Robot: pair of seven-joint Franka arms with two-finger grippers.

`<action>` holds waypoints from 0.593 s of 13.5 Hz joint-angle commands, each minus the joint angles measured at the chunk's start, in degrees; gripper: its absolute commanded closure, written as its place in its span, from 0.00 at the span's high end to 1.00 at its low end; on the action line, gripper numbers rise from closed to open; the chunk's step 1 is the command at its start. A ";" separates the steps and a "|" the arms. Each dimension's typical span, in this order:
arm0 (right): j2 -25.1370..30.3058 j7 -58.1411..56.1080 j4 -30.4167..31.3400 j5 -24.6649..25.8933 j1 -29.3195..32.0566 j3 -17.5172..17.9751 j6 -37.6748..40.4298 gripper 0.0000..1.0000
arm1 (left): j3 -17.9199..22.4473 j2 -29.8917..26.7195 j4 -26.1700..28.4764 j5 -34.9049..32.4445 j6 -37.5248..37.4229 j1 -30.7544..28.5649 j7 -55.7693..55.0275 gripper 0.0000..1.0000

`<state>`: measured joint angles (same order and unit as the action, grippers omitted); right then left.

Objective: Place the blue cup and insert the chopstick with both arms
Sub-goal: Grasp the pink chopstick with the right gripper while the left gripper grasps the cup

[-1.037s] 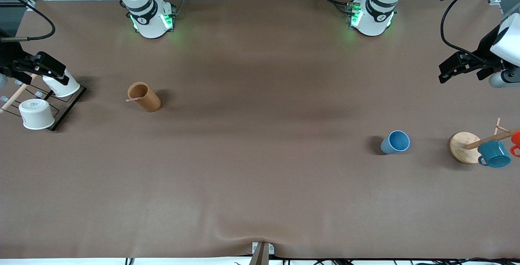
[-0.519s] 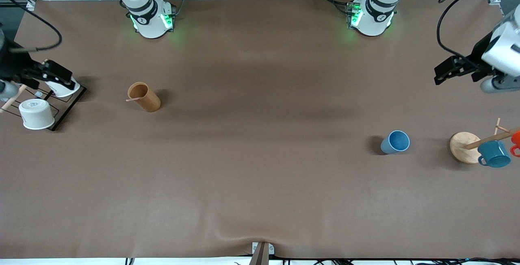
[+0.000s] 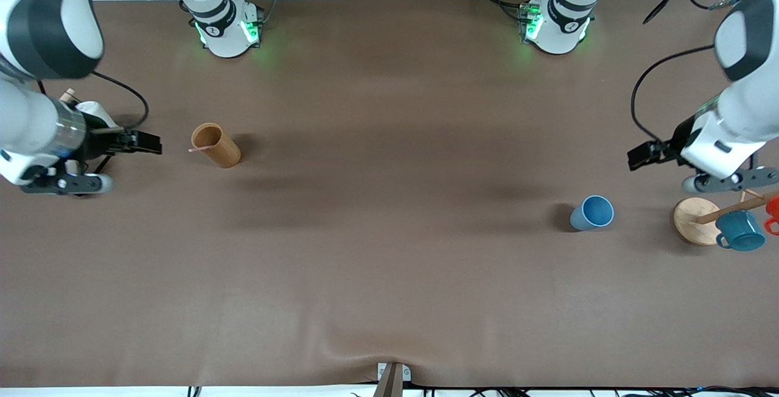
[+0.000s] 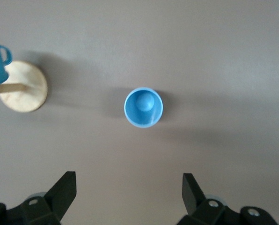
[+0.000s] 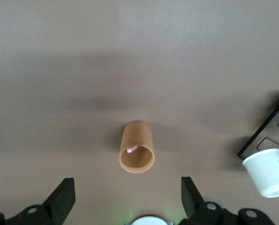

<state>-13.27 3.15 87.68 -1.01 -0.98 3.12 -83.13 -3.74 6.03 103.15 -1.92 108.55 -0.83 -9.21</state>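
Note:
My right gripper takes hold of the pink chopstick by its thick end (image 3: 194,149) next, so its slim tip stays free for going into the blue cup (image 3: 591,212).
The blue cup (image 3: 591,212) stands upright and empty on the table toward the left arm's end; it also shows in the left wrist view (image 4: 143,107). The pale pink chopstick (image 3: 198,149) sticks out of the brown cylindrical holder (image 3: 215,145), which stands toward the right arm's end; its tip shows inside the holder (image 5: 136,147) in the right wrist view (image 5: 132,150). My left gripper (image 3: 642,156) is open and empty over bare table behind the cup. My right gripper (image 3: 146,143) is open and empty over the table beside the holder (image 5: 128,190).
A round wooden rack base (image 3: 694,220) with a teal mug (image 3: 739,231) and an orange mug (image 3: 773,208) stands at the left arm's end. A black wire rack (image 5: 266,133) with white cups (image 5: 268,171) stands at the right arm's end, mostly hidden under the right arm.
Both arms swung in from the table's ends. The right gripper moved from over the white-cup rack toward the brown holder. The left gripper came toward the blue cup. Cup, holder and chopstick did not move.

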 commanded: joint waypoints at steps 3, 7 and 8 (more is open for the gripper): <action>-5.00 0.72 2.84 -2.84 0.71 -0.22 0.87 0.91 | -0.21 2.92 8.73 -0.71 15.79 -0.75 0.60 1.00; -6.85 3.44 6.61 -5.49 0.10 -0.30 -1.93 0.76 | -0.21 8.37 11.37 -0.71 26.52 -1.46 0.60 1.00; -7.12 3.44 7.67 -5.40 0.27 -0.30 -3.34 0.70 | -0.21 9.77 11.45 -0.71 28.45 -2.16 0.69 1.00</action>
<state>-20.87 5.14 92.98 -5.64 -0.79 2.67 -84.43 -3.71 14.07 114.24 -1.93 133.59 -1.93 -9.18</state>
